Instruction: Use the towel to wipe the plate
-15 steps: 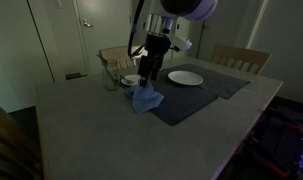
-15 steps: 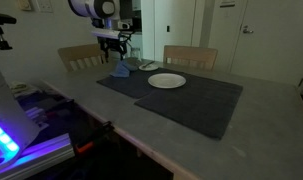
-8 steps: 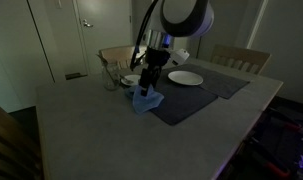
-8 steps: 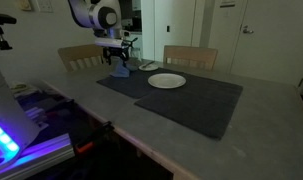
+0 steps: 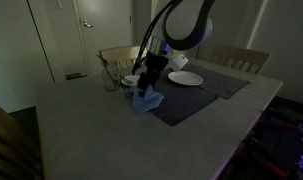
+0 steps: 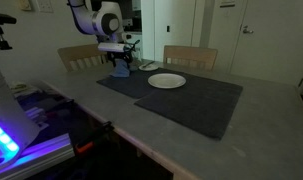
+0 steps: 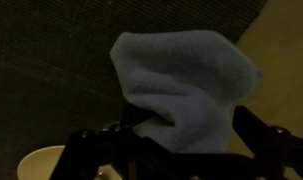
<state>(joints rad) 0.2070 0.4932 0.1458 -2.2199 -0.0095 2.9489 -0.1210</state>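
The gripper should next grab the towel [image 5: 144, 101] from above by the towel's bunched part between the robot's fingers, so the towel's loose cloth comes up with it when the gripper lifts.
A crumpled light blue towel [image 5: 144, 101] lies at the corner of the dark placemat [image 5: 196, 100], and shows in both exterior views [image 6: 120, 72]. A white plate [image 5: 186, 77] sits on the mat farther along [image 6: 167, 81]. My gripper [image 5: 145, 88] is down over the towel [image 6: 120, 66]. In the wrist view the towel [image 7: 181, 80] bunches up between my two dark fingers [image 7: 171, 140], which stand wide apart on either side of it. The jaws are open around the towel, not closed on it.
A glass [image 5: 109, 82] and a small pale bowl [image 5: 127, 78] stand just beyond the towel; the bowl's rim shows in the wrist view [image 7: 36, 162]. Wooden chairs [image 5: 241, 57] [image 6: 189, 55] stand at the table's far side. The table edge [image 6: 121, 130] is near.
The arm has bent lower and the gripper has come down onto the towel. The towel and plate have not moved.
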